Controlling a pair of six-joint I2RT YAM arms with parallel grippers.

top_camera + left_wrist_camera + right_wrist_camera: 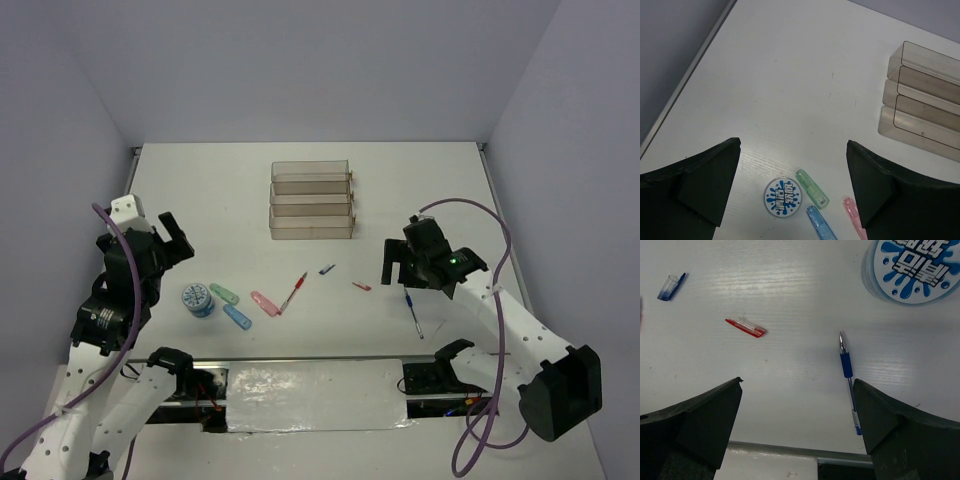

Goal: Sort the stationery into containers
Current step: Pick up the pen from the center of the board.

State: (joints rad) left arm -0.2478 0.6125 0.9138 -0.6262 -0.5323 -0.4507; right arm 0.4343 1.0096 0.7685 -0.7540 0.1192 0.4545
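Note:
The blue pen's tip and blue grip should stay free to take the blue cap. My right gripper needs to grab the pen next by its clear body [415, 319] [852, 392].
The clear trays [312, 200] stand at the table's back centre and show in the left wrist view [922, 105]. My left gripper [176, 240] [793, 146] is open and empty above a blue patterned tub [198, 299] [784, 196], a green capsule [224, 294] [812, 188], a blue capsule [237, 316] [821, 226] and a pink capsule [264, 303] [855, 217]. My right gripper [400, 265] [797, 384] is open and empty above the table; a blue pen [413, 313] [846, 370] lies by its right finger. A second tub [912, 265] shows only in the right wrist view.
A red pen [293, 293] lies mid-table. A blue cap [326, 269] [670, 287] and a red cap [361, 286] [746, 327] lie between the pens. The table's near edge [790, 450] is just below my right gripper. Walls enclose the table's sides and back.

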